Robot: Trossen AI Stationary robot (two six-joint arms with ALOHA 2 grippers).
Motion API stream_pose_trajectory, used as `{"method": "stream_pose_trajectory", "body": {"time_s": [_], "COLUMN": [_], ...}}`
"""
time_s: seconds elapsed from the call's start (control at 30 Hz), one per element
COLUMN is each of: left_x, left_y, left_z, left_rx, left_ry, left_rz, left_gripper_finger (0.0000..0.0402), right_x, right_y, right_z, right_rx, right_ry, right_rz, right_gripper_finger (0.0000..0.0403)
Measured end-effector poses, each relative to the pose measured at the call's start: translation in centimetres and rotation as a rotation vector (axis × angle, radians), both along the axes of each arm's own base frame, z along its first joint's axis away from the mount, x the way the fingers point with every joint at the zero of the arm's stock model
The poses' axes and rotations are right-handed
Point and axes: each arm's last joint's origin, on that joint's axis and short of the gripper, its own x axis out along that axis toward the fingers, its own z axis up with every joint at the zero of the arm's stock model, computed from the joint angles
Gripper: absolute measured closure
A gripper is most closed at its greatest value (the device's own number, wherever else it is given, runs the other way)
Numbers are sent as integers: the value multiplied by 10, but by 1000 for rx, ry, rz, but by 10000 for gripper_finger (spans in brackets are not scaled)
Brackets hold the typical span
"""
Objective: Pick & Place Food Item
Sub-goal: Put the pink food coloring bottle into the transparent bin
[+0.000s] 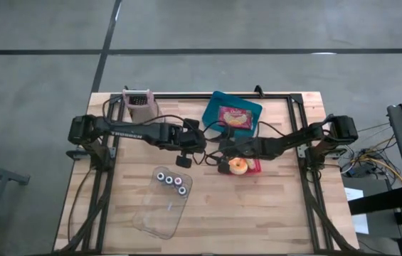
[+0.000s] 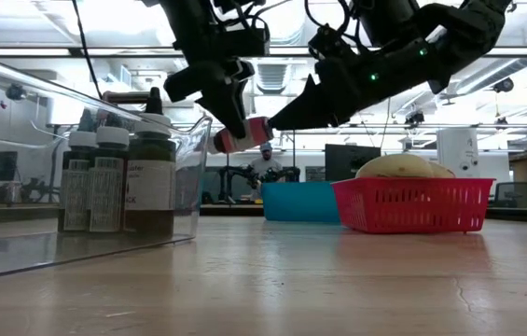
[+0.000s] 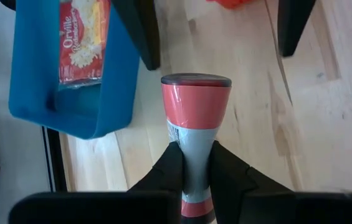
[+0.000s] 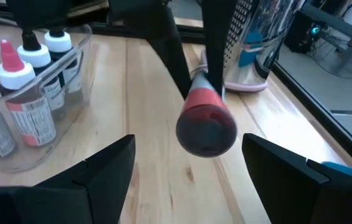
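Note:
My right gripper should next grab the small red bottle by its dark base end [image 4: 207, 134], taking it over from my left gripper.
A small tube-shaped food item [image 3: 195, 118], with a red wrapper, a silver waist and a dark, see-through base, hangs in the air over the table's middle. My left gripper [image 3: 194, 152] is shut on it. The item's base end [image 4: 207, 127] points at my right gripper [image 4: 188, 146], which is open. The right gripper's fingers [image 3: 141, 31] stand on either side of that end without touching it. In the low view the item [image 2: 242, 135] shows between the two arms, well above the wood. My left gripper pinches the item's narrow silver waist [image 3: 194, 163] between its two fingers. The fingers come slanting down from above and from the table's left. The item sticks out past the fingertips, red end forward, lifted clear of the table.
A red basket [image 1: 255, 168] with a round pastry stands just right of the grippers. A blue tray [image 1: 218, 103] with a popcorn packet is at the far edge, a grater [image 1: 138, 103] at far left. A clear bin [image 1: 159, 213] of small bottles lies toward the near edge.

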Motion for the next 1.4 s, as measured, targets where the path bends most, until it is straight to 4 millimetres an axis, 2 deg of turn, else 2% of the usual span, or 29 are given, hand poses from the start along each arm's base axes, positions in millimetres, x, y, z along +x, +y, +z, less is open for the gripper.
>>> {"method": "stream_pose_trajectory", "body": {"time_s": [0.83,1.4], "left_x": [3,5], "left_y": [-5,-6], "left_z": [2,4], "left_rx": [-9,-31], "left_ry": [-36,-61], "left_rz": [-20,-34], "left_gripper_finger": [355,355], "right_x": [1,1], "right_y": [0,-2], "right_z": [3,4], "right_rx": [-27,-36], "right_ry": [-26,-38], "right_rz": [2,-5], "right_gripper_finger": [123,167]}}
